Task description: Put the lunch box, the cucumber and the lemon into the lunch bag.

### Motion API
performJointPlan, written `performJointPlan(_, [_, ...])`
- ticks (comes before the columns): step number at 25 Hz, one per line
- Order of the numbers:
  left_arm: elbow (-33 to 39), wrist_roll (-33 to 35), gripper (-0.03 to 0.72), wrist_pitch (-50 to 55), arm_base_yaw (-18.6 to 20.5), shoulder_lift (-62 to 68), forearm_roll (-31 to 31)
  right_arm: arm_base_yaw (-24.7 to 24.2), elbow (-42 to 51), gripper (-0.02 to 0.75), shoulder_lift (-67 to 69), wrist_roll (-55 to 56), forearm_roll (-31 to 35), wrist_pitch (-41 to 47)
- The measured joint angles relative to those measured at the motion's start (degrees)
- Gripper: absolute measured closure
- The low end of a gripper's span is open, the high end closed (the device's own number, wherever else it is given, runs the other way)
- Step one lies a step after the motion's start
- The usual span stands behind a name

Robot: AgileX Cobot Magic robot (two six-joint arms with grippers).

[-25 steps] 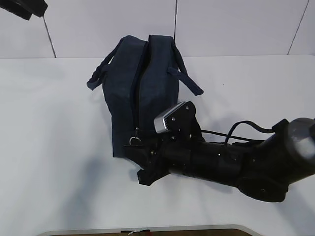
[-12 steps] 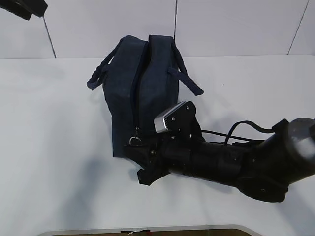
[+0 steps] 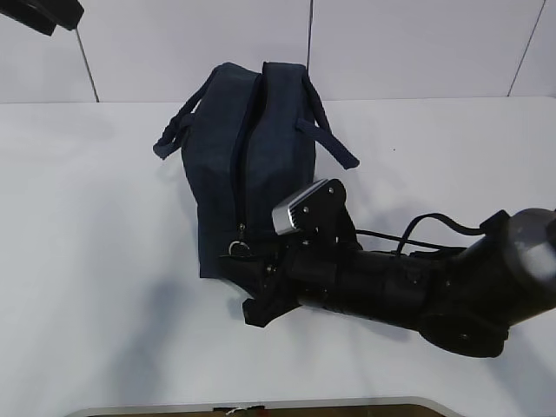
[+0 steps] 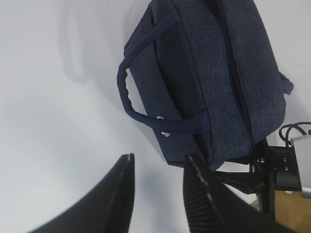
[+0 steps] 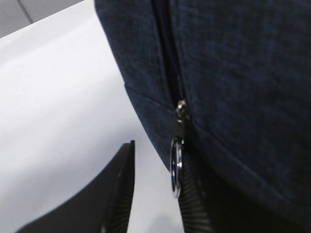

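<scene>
My right gripper pinches the silver ring pull by its free-hanging loop [image 3: 239, 249] next, since the metal slider [image 3: 241, 230] sits close against the navy cloth.
The dark navy lunch bag [image 3: 248, 165] lies on the white table with its zipper running along the top and down the near end. It also shows in the left wrist view [image 4: 214, 73] and the right wrist view [image 5: 233, 73]. The silver ring pull [image 5: 176, 167] hangs at the near end, between my right gripper's open fingers and against the right one. My right gripper [image 5: 158, 155] is open at that end [image 3: 239, 282]. My left gripper [image 4: 159, 162] is open and empty, above the table beside the bag. The lunch box, cucumber and lemon are out of view.
The bag's strap handles [image 3: 326, 130] hang off both sides, and a small white logo [image 4: 165, 134] sits under one strap. My right arm [image 3: 417, 291] lies across the table's front right. Part of my left arm [image 3: 39, 13] shows at the top left corner.
</scene>
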Motion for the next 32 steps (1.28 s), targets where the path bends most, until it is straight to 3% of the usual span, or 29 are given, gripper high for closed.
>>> performJointPlan(9, [0.00,0.00,0.446,0.00,0.00,0.00,0.00,0.00,0.00,0.496,0.00,0.00,0.00,0.00])
performJointPlan(17, [0.00,0.00,0.446,0.00,0.00,0.00,0.00,0.00,0.00,0.676,0.00,0.00,0.13,0.00])
performJointPlan(32, [0.00,0.00,0.446,0.00,0.00,0.00,0.20,0.00,0.00,0.733,-3.49,3.32,-1.88,6.51])
